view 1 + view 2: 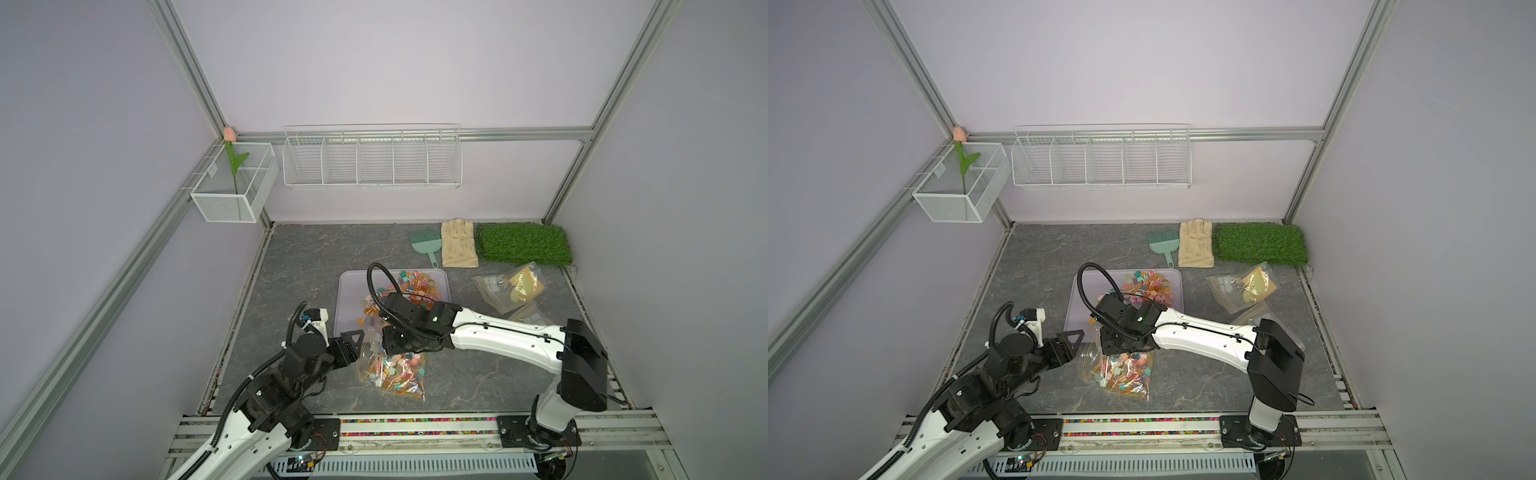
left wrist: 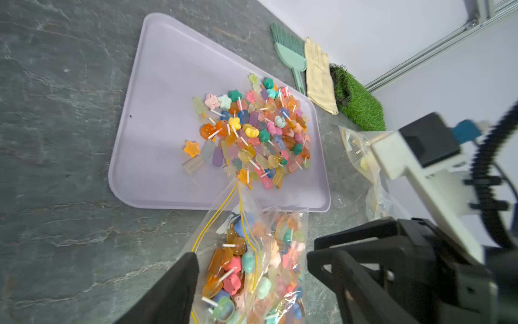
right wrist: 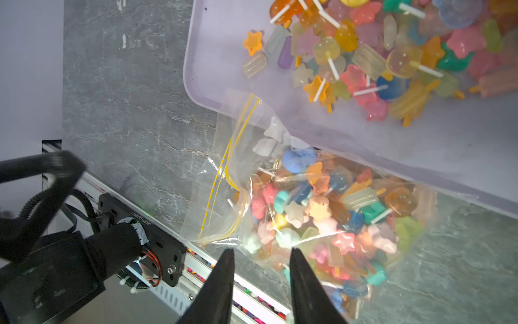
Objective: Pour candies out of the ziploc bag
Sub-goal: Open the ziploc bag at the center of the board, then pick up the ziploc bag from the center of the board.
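Note:
The ziploc bag point(image 1: 392, 372) needs to pour candies into the tray. My left gripper should next grab the bag beside its yellow-striped opening, so the opening stays free.
The clear ziploc bag point(image 1: 392, 372) lies on the grey table, still holding many multicoloured candies point(image 2: 241, 266). Its yellow-striped mouth point(image 2: 238, 193) rests against the near rim of the lavender tray point(image 1: 347, 299). A heap of candies point(image 1: 415, 286) on short white sticks lies in the tray's right half point(image 2: 252, 134). My left gripper point(image 2: 252, 255) is open, with its fingers on either side of the bag. My right gripper point(image 3: 262, 251) hangs open over the bag's edge nearest the front rail, with a clear gap between its fingers. In both top views the right wrist hides the bag's top.
Along the back right lie a green hand brush point(image 1: 424, 243), a cream glove point(image 1: 457, 245) and a grass mat point(image 1: 521, 243). More clear bags point(image 1: 511, 291) lie right of the tray. Wire baskets point(image 1: 372, 160) hang on the back wall. A metal rail point(image 1: 415, 426) borders the front.

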### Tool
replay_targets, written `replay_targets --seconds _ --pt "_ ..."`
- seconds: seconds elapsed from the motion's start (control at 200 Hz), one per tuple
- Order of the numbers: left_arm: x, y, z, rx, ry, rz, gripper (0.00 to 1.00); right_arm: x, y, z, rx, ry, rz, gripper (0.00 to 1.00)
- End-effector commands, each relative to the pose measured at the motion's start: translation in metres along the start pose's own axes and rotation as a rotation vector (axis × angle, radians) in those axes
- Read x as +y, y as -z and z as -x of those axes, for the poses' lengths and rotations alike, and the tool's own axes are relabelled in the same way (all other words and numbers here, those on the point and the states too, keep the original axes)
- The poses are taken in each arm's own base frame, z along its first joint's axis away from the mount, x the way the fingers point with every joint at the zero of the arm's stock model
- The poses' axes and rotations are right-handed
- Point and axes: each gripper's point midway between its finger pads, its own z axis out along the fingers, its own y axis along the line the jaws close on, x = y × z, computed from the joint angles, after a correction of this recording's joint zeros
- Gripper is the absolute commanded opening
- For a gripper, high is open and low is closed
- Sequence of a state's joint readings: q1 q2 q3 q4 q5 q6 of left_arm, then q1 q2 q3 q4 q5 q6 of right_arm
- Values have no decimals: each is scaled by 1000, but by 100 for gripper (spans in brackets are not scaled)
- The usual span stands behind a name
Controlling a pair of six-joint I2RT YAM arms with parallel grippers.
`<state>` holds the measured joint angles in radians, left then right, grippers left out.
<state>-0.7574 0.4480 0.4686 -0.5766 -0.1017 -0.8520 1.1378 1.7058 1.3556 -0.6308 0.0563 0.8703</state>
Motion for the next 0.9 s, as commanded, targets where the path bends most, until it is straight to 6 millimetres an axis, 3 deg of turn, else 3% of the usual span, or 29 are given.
replay_targets --seconds 0.0,0.1,0.245,0.39,0.68,0.79,0.895 --pt "2 -13 -12 58 -4 7 78 -3 5 2 -8 -16 17 42" --pt "-1 -19 -19 104 -13 1 79 -18 12 2 -20 -64 6 48" --pt "-16 -26 -28 168 -25 -69 80 -58 17 -3 -29 -166 -42 56" --pt "-17 -37 -44 252 -42 -75 80 -86 19 -9 -34 -226 -71 59" --pt "-2 -56 -71 398 -70 2 79 -108 19 -18 -34 -275 -84 65" --pt "-8 -61 -74 413 -58 -27 72 -111 12 -23 -17 -288 -85 66" --pt "-10 -62 -73 408 -48 -37 57 -113 2 -28 5 -306 -78 66"
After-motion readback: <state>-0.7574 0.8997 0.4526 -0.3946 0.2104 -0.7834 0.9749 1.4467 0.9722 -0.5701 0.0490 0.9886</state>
